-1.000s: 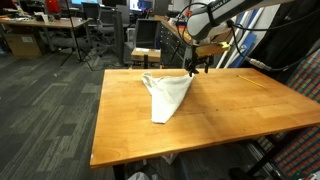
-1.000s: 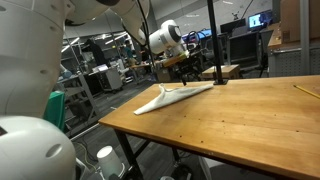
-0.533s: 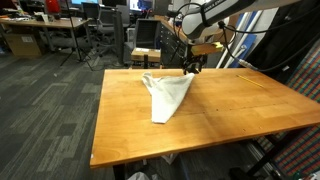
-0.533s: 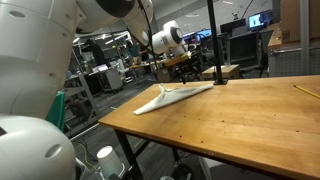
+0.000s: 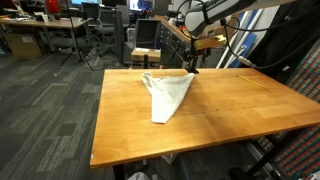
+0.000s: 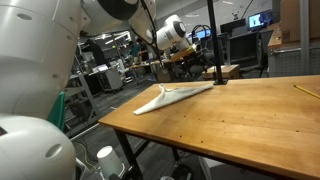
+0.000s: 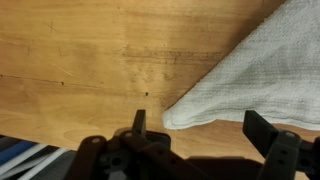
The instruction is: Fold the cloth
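Observation:
I'll grab the white cloth [image 5: 166, 93] near its far corner's tip, then fold that corner over the rest.
A white cloth [image 5: 166, 93] lies folded in a rough triangle on the wooden table [image 5: 220, 115], with its narrow end toward the front. It also shows in an exterior view [image 6: 175, 95] as a flat white strip. In the wrist view the cloth [image 7: 260, 75] fills the upper right, and one corner of it lies between the fingers. My gripper [image 5: 192, 67] hangs above the cloth's far corner near the table's back edge. It is open and empty [image 7: 200, 135]. It also shows in an exterior view [image 6: 186, 66].
A pencil-like yellow stick [image 5: 250, 79] lies on the table at the far right. A black pole [image 6: 212, 40] stands at the table's back edge. Office chairs and desks fill the room behind [image 5: 90, 25]. The table's front edge [image 5: 180, 150] is near.
My gripper has risen from the cloth's far corner and now sits higher above it. The cloth has not moved.

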You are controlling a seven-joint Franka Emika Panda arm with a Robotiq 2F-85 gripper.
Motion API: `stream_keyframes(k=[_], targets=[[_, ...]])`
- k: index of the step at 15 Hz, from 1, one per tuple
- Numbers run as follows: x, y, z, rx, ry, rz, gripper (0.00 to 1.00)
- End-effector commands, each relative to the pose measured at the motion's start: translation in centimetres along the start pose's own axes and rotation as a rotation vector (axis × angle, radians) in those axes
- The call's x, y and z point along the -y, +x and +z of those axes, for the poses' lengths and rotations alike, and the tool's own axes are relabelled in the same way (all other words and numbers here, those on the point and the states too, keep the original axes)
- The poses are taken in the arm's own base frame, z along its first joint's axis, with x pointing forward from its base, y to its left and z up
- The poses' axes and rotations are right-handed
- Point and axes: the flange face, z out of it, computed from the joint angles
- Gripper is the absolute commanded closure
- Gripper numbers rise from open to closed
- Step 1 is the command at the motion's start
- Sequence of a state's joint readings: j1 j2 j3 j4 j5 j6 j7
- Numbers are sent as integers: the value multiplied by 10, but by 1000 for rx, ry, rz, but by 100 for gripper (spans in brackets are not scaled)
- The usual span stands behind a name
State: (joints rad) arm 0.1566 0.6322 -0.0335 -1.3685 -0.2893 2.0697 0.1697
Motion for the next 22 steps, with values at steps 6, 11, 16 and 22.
stream_keyframes(k=[6,11,16,22], targets=[[17,30,55,29,3,0,0],[21,33,90,114,3,-3,0],[20,34,93,193,27,7,42],[25,25,86,256,16,-25,88]])
